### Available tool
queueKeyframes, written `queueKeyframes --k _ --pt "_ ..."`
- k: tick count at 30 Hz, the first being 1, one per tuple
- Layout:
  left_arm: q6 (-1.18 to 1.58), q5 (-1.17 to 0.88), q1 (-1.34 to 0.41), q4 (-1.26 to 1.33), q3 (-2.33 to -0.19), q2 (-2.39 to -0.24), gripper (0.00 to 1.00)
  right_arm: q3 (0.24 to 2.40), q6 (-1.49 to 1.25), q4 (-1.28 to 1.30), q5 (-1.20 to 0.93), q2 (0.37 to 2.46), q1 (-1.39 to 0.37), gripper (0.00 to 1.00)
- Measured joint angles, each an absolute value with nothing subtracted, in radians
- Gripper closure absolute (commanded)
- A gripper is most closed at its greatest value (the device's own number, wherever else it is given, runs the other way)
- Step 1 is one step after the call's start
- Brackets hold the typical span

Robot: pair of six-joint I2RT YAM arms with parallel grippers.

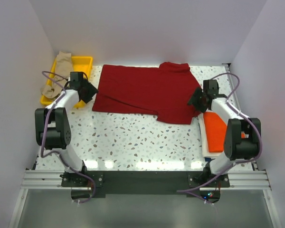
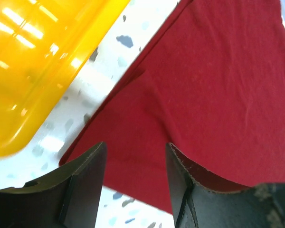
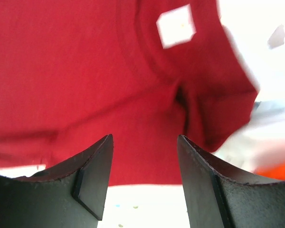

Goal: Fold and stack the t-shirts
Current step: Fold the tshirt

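The near flap of the dark red t-shirt juts out. My right gripper will grip that flap next, to fold it inward and straighten the t-shirt's near edge.
The dark red t-shirt point(image 1: 145, 90) lies spread across the far middle of the table, partly folded. It fills the left wrist view point(image 2: 213, 95) and the right wrist view point(image 3: 85, 71). My left gripper point(image 1: 91, 91) is open and empty at the shirt's left edge point(image 2: 135, 152). My right gripper point(image 1: 195, 99) is open and empty at the shirt's right edge point(image 3: 143, 142), near the collar. The folded orange t-shirt point(image 1: 216, 128) lies on the white t-shirt point(image 1: 205, 142) at the right. The tan-beige t-shirt point(image 1: 57, 73) hangs over the yellow tray.
The yellow plastic tray point(image 1: 83, 61) stands at the far left corner, and also shows in the left wrist view point(image 2: 33, 71). White walls close in the table at the back and both sides. The arm bases stand at the near edge.
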State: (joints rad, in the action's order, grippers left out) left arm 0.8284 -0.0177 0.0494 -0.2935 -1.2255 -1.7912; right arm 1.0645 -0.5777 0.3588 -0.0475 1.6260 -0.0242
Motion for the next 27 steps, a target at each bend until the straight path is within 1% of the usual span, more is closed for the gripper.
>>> queueKeyframes --k 5,10,13,20,23,24,26,27 --pt "0.853 0.006 0.049 -0.25 -1.034 -1.618 0.45 0.959 -0.575 0.355 -0.024 1.499 -0.093 0.41" --pt "0.879 -0.002 0.049 -0.199 -0.895 -1.578 0.46 0.822 -0.575 0.32 0.011 1.411 -0.105 0.42" --pt "0.9 -0.022 0.047 -0.155 -0.815 -1.567 0.46 0.757 -0.574 0.306 0.018 1.396 -0.104 0.42" --pt "0.923 -0.051 0.038 -0.106 -0.776 -1.541 0.47 0.678 -0.585 0.194 0.002 1.422 -0.104 0.44" --pt "0.924 -0.057 0.038 -0.087 -0.776 -1.533 0.47 0.656 -0.604 0.13 -0.018 1.438 -0.104 0.54" --pt "0.924 -0.059 0.038 -0.084 -0.776 -1.531 0.47 0.653 -0.611 0.115 -0.022 1.441 -0.104 0.64" --pt "0.924 -0.06 0.038 -0.08 -0.776 -1.531 0.47 0.652 -0.626 0.099 -0.03 1.445 -0.104 0.74" --pt "0.925 -0.061 0.038 -0.079 -0.776 -1.531 0.47 0.653 -0.632 0.094 -0.038 1.446 -0.104 0.83"
